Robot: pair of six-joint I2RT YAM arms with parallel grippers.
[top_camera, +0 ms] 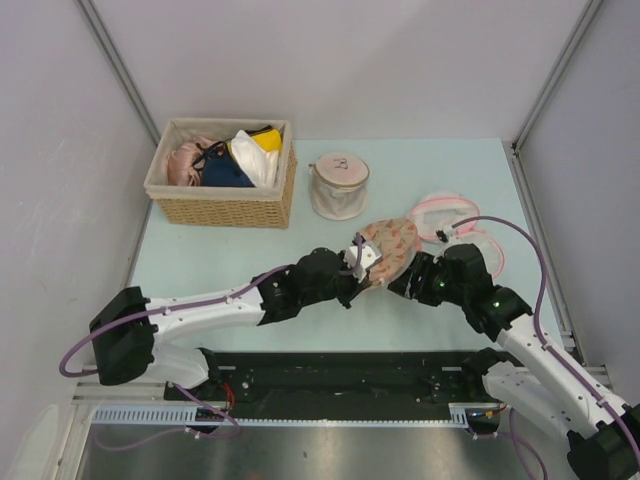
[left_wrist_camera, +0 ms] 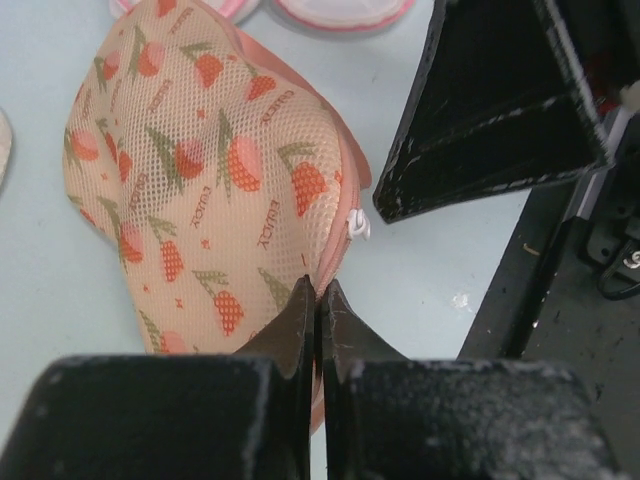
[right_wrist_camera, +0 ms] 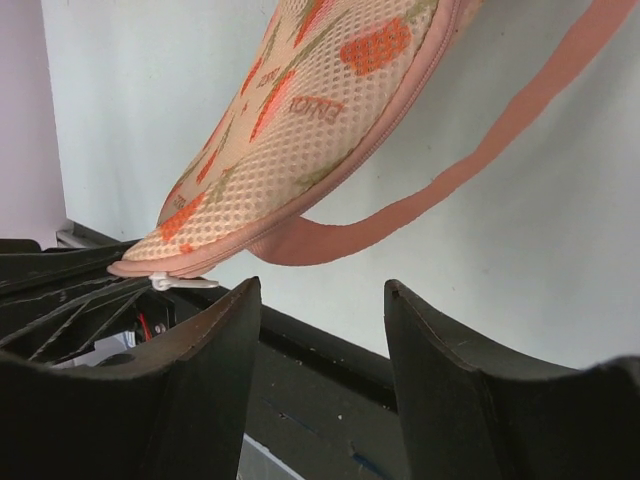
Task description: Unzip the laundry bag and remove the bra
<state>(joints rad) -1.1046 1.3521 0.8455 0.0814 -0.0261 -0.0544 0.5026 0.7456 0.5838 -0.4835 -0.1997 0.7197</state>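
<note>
The laundry bag [right_wrist_camera: 300, 120] has its small white zipper pull [right_wrist_camera: 182, 283], and my right gripper will grip the bag by it next. The pink zipper edge is held steady beside the pull by my left gripper.
The laundry bag [top_camera: 390, 246], cream-peach mesh with red fruit prints and a pink zipper edge, is zipped shut and held lifted at the table's middle. My left gripper [top_camera: 358, 268] is shut on its pink edge, as the left wrist view [left_wrist_camera: 320, 292] shows, just below the white zipper pull [left_wrist_camera: 358, 228]. My right gripper [top_camera: 405, 276] is open and empty beside the bag's near right edge. In the right wrist view the bag [right_wrist_camera: 300, 120] hangs above the open gripper [right_wrist_camera: 322, 292], with the pull [right_wrist_camera: 180, 283] just above the left fingertip. The bra is hidden.
A wicker basket [top_camera: 222, 205] with pink, navy and yellow-white garments stands at the back left. A small cylindrical white mesh bag [top_camera: 339, 187] stands behind the bag. Round white mesh bags with pink rims [top_camera: 450, 214] lie at the right. A pink strap loop [right_wrist_camera: 450, 180] hangs from the bag.
</note>
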